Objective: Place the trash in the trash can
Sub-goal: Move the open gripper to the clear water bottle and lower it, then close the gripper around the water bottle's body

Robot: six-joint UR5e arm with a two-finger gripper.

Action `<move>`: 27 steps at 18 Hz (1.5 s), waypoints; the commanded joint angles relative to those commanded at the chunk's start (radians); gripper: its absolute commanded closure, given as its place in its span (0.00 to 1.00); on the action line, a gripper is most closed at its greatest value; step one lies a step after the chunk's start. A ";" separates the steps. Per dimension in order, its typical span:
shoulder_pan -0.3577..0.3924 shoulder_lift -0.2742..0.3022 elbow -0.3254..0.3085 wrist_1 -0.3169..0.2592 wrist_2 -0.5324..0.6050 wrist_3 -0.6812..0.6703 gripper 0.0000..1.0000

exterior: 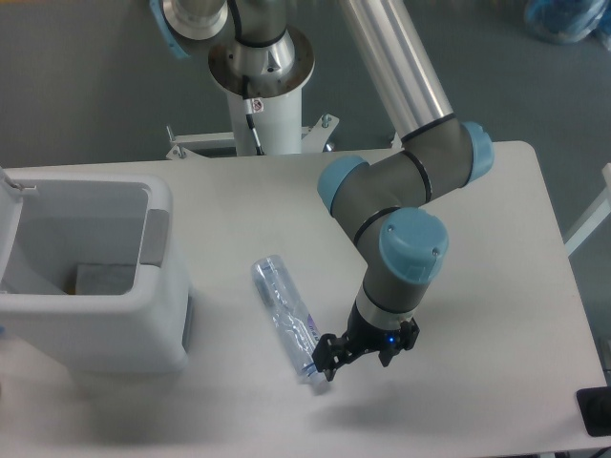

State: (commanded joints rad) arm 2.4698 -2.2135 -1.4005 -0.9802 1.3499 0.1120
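Observation:
I should next grab the clear plastic bottle [286,320] with my gripper, taking it by its cap end [310,371], so that I can drop the trash into the trash can.
A clear slim plastic bottle [286,320] with a bluish label lies flat on the white table, its cap end pointing toward the front edge. My gripper [357,354] hangs low just to the right of that cap end. It is open; its left finger [325,368] is right beside the cap, and nothing sits between the fingers. The trash can [164,205], a boxy white bin with a grey tab [155,238] on its rim, stands at the left with its mouth open. A greyish patch shows on its floor.
The arm's white pedestal [260,105] rises behind the table's back edge. A black object [596,411] sits at the front right corner. A white post [584,224] leans off the right edge. The trash can fills the table's left side.

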 joint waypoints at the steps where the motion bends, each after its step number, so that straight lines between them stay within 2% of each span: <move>1: 0.000 -0.003 0.000 0.000 0.002 -0.002 0.00; 5: -0.002 -0.012 0.002 0.002 0.003 -0.023 0.00; 8: -0.018 -0.034 0.002 0.037 0.012 -0.045 0.00; 15: -0.049 -0.064 -0.002 0.051 0.035 -0.069 0.03; 17: -0.057 -0.066 -0.005 0.052 0.038 -0.068 0.09; 18: -0.058 -0.066 -0.006 0.051 0.041 -0.069 0.16; 21: -0.066 -0.064 -0.014 0.051 0.041 -0.071 0.29; 24: -0.069 -0.063 -0.015 0.051 0.041 -0.075 0.35; 27: -0.069 -0.060 -0.021 0.051 0.041 -0.075 0.44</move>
State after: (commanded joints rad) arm 2.4007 -2.2734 -1.4220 -0.9296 1.3913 0.0368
